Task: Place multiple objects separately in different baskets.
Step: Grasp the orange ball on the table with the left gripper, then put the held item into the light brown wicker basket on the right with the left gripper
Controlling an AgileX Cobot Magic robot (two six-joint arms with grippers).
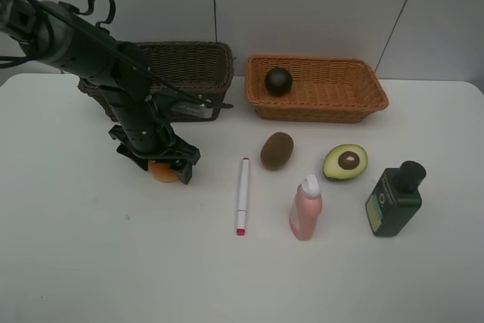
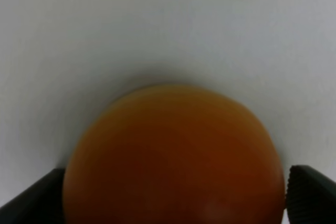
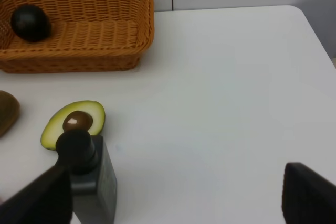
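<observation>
The orange ball is between my left gripper's fingers, which are low on both sides of it, so my left gripper should close on the ball now.
An orange ball (image 1: 163,174) (image 2: 173,156) lies on the white table, left of the middle. My left gripper (image 1: 162,164) (image 2: 170,203) is lowered over it and open, with one finger on each side of the ball. The dark brown basket (image 1: 198,67) stands behind that arm. A light orange basket (image 1: 325,96) (image 3: 105,35) holds the dark mangosteen (image 1: 278,81) (image 3: 31,22). On the table lie a white marker (image 1: 242,194), kiwi (image 1: 277,150), halved avocado (image 1: 345,162) (image 3: 73,123), pink bottle (image 1: 305,208) and dark green bottle (image 1: 395,198) (image 3: 90,179). My right gripper (image 3: 173,200) is open, hanging near the green bottle with nothing between its fingers.
The left arm (image 1: 91,51) hides part of the dark basket's left side. The table's right edge (image 3: 315,30) runs past the light basket. The right arm does not show in the high view.
</observation>
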